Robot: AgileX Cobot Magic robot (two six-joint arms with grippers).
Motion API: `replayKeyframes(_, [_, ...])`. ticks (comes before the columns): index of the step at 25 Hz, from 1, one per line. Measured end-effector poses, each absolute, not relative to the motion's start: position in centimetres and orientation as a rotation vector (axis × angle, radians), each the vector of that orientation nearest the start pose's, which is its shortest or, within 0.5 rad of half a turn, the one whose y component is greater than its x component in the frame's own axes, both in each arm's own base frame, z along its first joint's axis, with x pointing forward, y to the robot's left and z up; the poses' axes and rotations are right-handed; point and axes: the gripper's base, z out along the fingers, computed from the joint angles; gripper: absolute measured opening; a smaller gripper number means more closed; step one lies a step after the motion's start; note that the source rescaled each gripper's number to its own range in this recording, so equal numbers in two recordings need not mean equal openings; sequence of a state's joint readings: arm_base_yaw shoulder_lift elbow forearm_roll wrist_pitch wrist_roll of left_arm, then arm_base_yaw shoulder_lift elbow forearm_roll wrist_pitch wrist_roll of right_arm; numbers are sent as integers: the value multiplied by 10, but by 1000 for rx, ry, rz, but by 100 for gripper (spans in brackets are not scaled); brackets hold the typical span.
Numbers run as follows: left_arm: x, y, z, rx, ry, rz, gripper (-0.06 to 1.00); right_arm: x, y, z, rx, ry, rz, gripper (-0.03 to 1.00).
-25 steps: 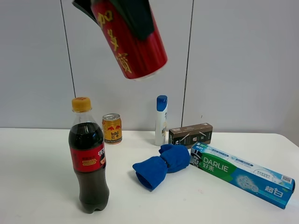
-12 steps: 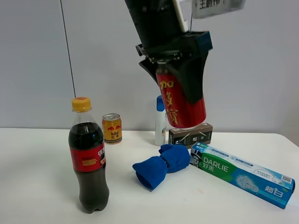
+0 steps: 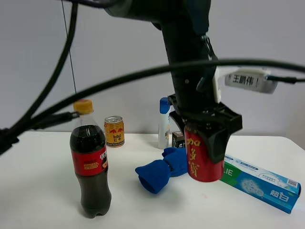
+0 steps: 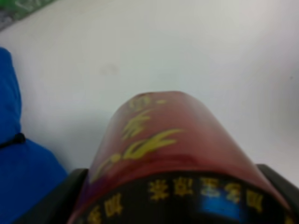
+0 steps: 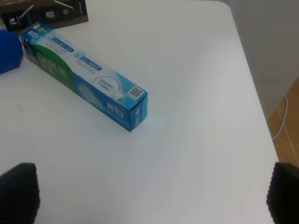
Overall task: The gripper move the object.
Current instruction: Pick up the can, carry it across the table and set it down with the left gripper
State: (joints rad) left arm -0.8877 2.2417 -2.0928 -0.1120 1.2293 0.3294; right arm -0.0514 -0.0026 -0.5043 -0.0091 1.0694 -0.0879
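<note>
I need to keep holding the can with my left gripper and lower it about 10 cm to the table before letting go, because the red can's base (image 3: 205, 177) is still above the table beside the blue cloth (image 3: 159, 171).
My left gripper (image 3: 204, 128) is shut on the red can (image 3: 200, 158), which has yellow Chinese characters. It holds the can by the upper part, slightly tilted, low over the white table (image 3: 43, 191), between the blue cloth (image 3: 159, 171) and the toothpaste box (image 3: 259, 183). I cannot tell whether the can touches the table. In the left wrist view the can (image 4: 163, 140) fills the frame between the black fingers (image 4: 53, 203). A white tag (image 3: 245, 79) hangs from the arm. My right gripper (image 5: 152, 196) is open and empty over the table's right side.
A cola bottle (image 3: 89, 162) stands at front left. A small gold can (image 3: 114, 131), a white bottle with a blue cap (image 3: 164, 123) and a partly hidden dark box (image 3: 177, 139) stand at the back. The toothpaste box (image 5: 84, 77) lies near the table's right edge.
My left gripper has carried the red can from high at the upper left down and to the right, to just over the table beside the blue cloth.
</note>
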Motion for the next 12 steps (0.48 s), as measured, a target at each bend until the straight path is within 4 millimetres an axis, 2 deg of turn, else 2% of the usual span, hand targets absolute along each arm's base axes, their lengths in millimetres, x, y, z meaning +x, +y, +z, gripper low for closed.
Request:
replayKeyframes(5, [304,-388,211,1648,2389,-206,1,-6,0,278,-37,2047,-98,100])
replayKeyframes(12, [309,-394,192,1642,2381,-203,1,-6,0,278,-37,2047,-98,100])
